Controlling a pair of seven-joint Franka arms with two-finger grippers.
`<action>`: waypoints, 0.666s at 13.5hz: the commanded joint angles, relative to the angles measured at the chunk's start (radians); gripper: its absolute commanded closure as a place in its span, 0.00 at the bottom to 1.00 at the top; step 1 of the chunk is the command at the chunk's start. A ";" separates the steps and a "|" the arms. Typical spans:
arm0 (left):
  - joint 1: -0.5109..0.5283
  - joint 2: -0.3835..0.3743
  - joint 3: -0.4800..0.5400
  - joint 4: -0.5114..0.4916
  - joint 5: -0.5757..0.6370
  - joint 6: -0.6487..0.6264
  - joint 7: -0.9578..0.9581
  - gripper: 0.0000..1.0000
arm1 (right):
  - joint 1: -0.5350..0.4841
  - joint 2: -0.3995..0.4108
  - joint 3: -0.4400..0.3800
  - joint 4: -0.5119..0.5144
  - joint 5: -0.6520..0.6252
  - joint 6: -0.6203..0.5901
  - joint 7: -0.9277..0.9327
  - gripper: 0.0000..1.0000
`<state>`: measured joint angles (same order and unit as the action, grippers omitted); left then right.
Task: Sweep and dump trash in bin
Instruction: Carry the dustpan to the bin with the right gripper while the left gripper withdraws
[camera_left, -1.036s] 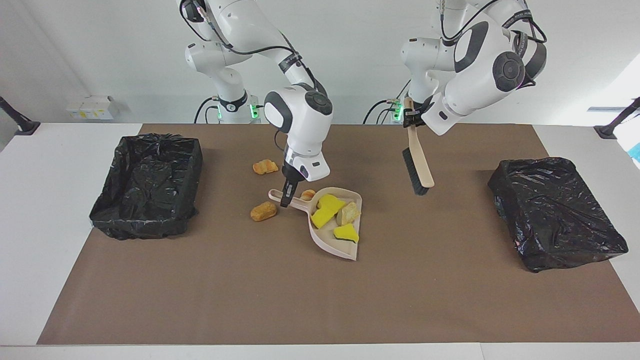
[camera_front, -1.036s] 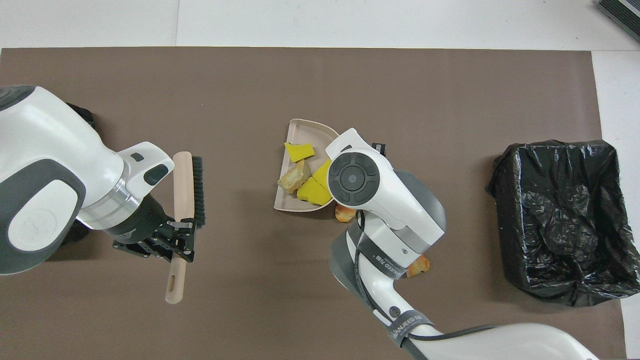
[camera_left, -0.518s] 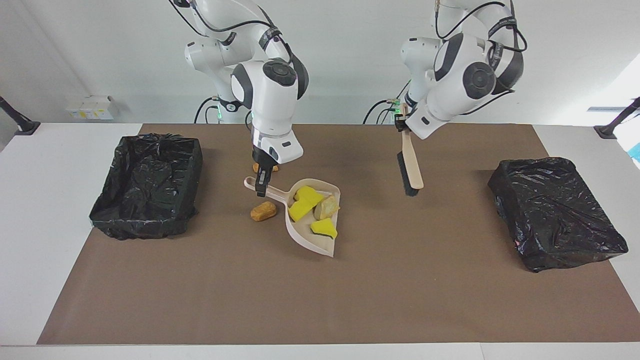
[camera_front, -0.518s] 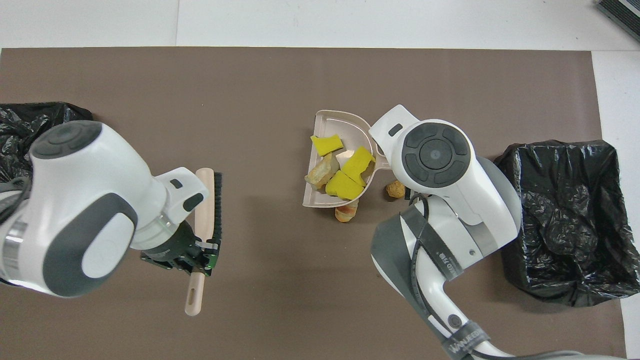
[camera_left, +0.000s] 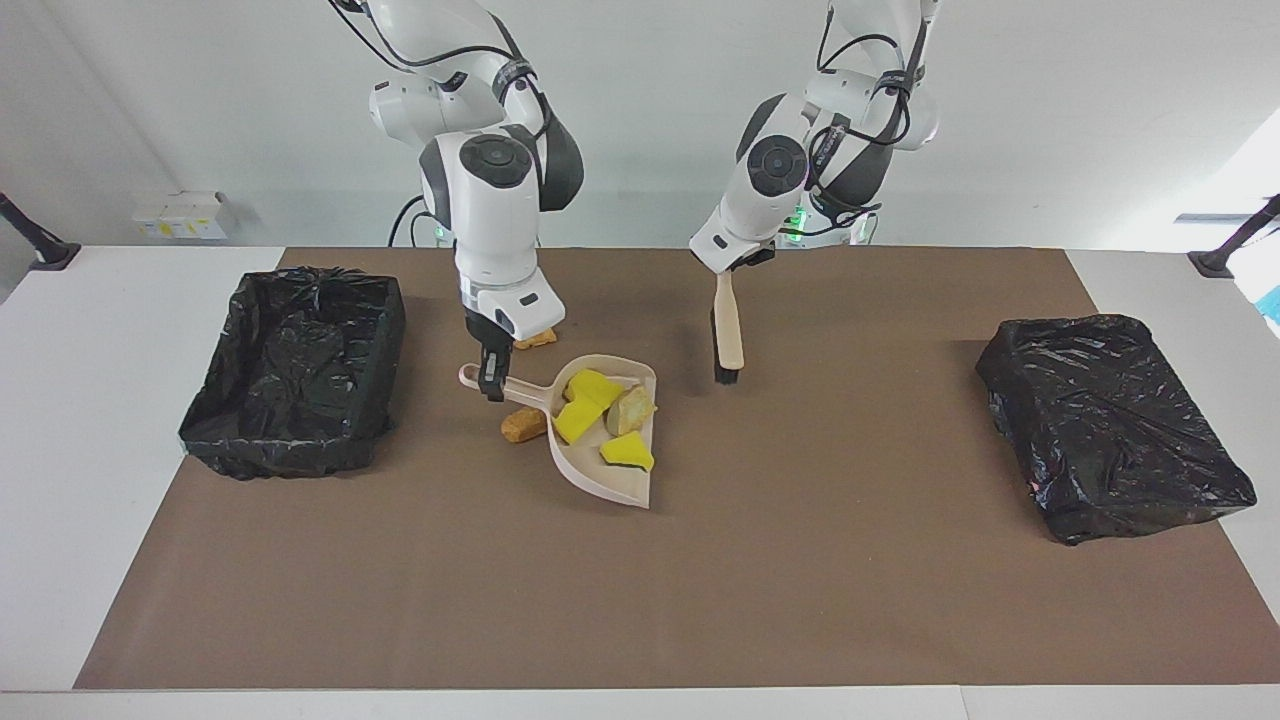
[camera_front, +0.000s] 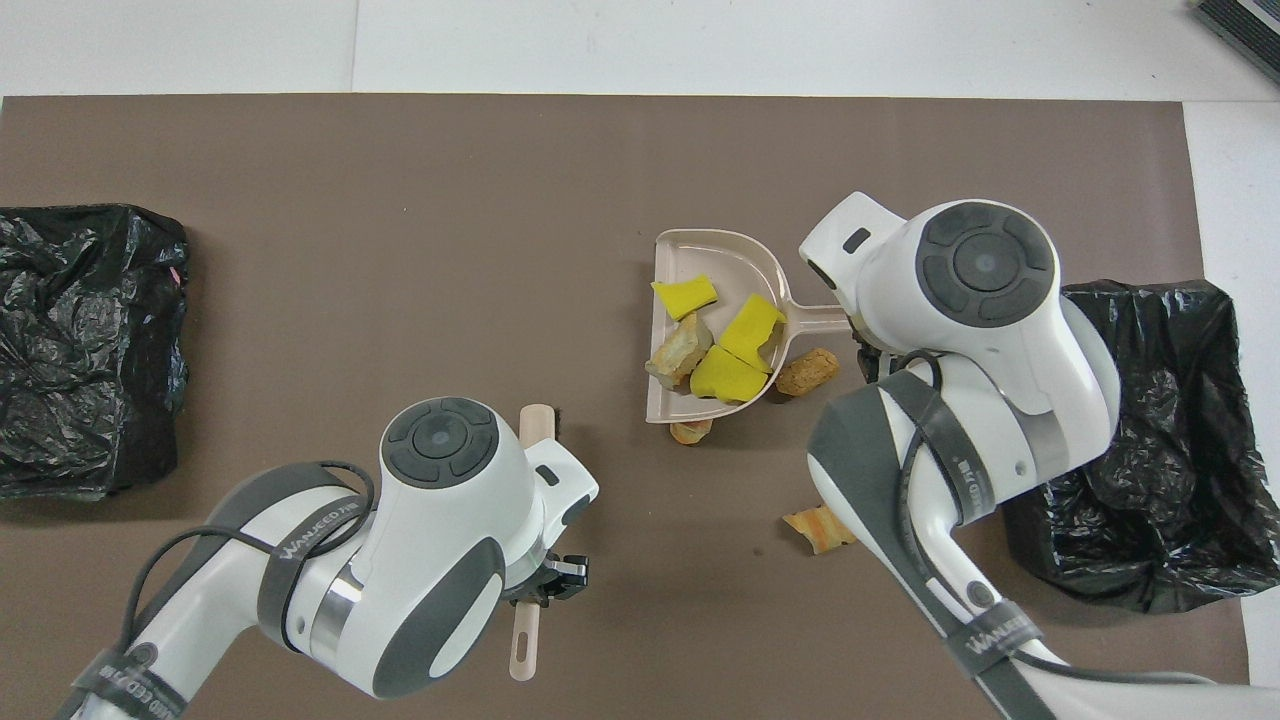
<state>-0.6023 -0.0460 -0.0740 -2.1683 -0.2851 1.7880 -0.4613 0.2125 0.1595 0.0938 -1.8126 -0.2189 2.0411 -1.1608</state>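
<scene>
My left gripper is holding the brush above the brown mat, so it's too early to let go. It needs to lower the brush about 6 cm first.
My right gripper is shut on the handle of the beige dustpan, which is over the mat with its handle end raised. The pan holds trash: three yellow wedges and one bread-like lump. A tan lump lies on the mat beside the pan, also seen from overhead. A small lump sits at the pan's edge. Another lump lies nearer the robots. My left gripper is shut on the brush, which hangs bristles down over the mat.
An open bin lined with black plastic stands at the right arm's end of the table; it also shows overhead. A second black-wrapped bin stands at the left arm's end. A brown mat covers the table.
My right gripper has carried the dustpan with its trash toward the bin at the right arm's end. My left arm has swung the brush toward the middle and closer to the robots.
</scene>
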 joint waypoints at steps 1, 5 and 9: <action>-0.045 -0.025 0.019 -0.093 -0.029 0.093 -0.013 1.00 | -0.079 -0.055 0.010 -0.013 0.064 -0.018 -0.152 1.00; -0.088 -0.029 0.020 -0.110 -0.052 0.122 -0.080 1.00 | -0.217 -0.126 0.010 -0.017 0.104 -0.073 -0.324 1.00; -0.132 0.000 0.019 -0.136 -0.052 0.211 -0.106 1.00 | -0.390 -0.167 0.006 -0.020 0.167 -0.119 -0.587 1.00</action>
<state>-0.6926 -0.0418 -0.0726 -2.2632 -0.3302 1.9393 -0.5524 -0.0945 0.0288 0.0905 -1.8124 -0.1054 1.9432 -1.6196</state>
